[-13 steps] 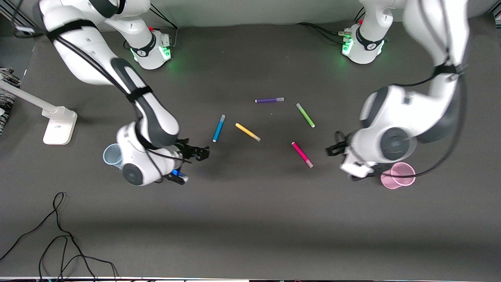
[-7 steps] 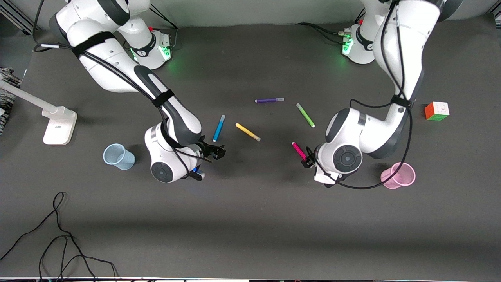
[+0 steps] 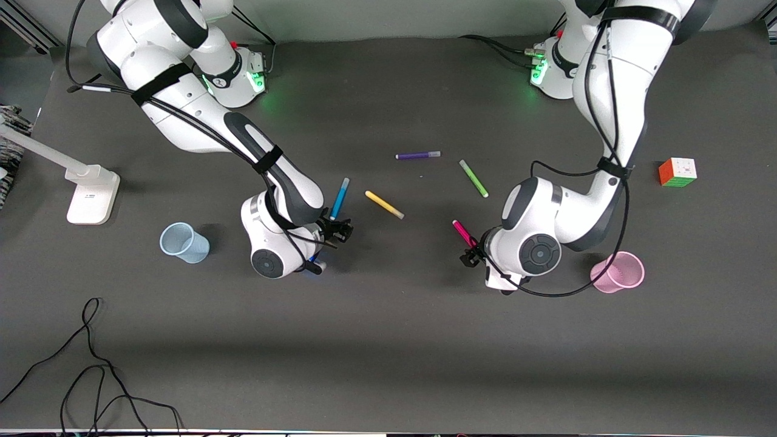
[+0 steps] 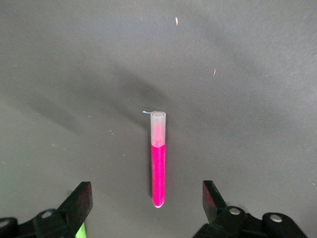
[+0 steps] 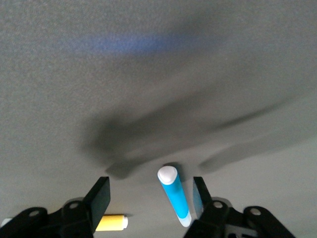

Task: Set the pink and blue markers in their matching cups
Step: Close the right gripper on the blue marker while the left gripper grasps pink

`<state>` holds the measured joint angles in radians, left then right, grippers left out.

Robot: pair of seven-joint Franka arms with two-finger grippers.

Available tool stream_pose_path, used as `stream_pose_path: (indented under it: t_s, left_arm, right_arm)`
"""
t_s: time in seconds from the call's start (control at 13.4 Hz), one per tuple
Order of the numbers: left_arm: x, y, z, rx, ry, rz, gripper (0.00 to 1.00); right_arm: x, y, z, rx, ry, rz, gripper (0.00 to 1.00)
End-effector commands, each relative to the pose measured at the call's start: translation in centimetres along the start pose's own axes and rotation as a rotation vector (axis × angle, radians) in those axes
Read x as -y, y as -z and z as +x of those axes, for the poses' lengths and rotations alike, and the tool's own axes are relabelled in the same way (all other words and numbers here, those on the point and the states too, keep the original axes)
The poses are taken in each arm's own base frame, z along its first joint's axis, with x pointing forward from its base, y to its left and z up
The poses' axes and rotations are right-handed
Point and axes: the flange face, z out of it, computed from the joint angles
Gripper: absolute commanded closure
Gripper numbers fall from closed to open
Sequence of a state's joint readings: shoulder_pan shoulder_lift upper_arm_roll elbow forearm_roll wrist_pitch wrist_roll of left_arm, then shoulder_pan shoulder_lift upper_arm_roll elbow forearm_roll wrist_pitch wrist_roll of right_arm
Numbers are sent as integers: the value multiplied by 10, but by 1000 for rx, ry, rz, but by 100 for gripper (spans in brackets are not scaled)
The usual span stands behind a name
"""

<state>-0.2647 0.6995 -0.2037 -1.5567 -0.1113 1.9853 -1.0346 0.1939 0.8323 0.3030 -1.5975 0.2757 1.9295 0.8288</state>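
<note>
My left gripper should next grab the pink marker by the pink marker's plain body end (image 4: 158, 191), to place it in the matching pink cup.
The blue marker (image 3: 340, 198) lies on the dark table. My right gripper (image 3: 340, 231) hangs open over the end of it nearer the front camera. In the right wrist view the blue marker (image 5: 174, 196) lies between the open fingers (image 5: 99, 197), close to one of them. The pink marker (image 3: 463, 231) lies toward the left arm's end, partly hidden under my left gripper (image 3: 471, 255). In the left wrist view the pink marker (image 4: 158, 166) has its plain end between the wide-open fingers (image 4: 80, 201). The pale blue cup (image 3: 184, 242) and the pink cup (image 3: 619, 272) stand upright.
A yellow marker (image 3: 383, 204), a green marker (image 3: 473, 178) and a purple marker (image 3: 417, 155) lie mid-table; the yellow marker also shows in the right wrist view (image 5: 111, 222). A colour cube (image 3: 677, 172) sits near the pink cup. A white stand (image 3: 91, 194) and black cables (image 3: 91, 364) are at the right arm's end.
Both arms swung in toward mid-table. The right gripper came over the blue marker's end and the left gripper came over the pink marker. Markers and cups stayed put.
</note>
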Motion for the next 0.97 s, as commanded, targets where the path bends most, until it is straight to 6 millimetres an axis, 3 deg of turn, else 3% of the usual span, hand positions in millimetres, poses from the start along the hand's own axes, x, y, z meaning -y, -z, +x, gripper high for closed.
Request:
stream_pose_path:
  t_s: [0.0,0.22,0.37,0.6,0.75,0.9]
  left_arm:
    - [-1,-33,-20,-15,12,-5,2]
    - [-1,-49,-26,-28,43,-19,6]
    - [0,-60,-38,-24,33,4,17]
    - [-2,-66,-46,-31,55,-1,38]
    - [-1,-68,-46,-31,56,0,53]
    - [-1,-68,-46,-31,56,0,77]
  right_arm:
    - [-2,4,-2,-8,-16,14,48]
    - [-4,1,-3,-4,-17,6,58]
    - [-5,2,-2,-7,-16,7,66]
    - [-7,3,1,-8,2,8,80]
    - [-7,5,1,-8,1,10,84]
    - [-6,12,0,-15,4,16,90]
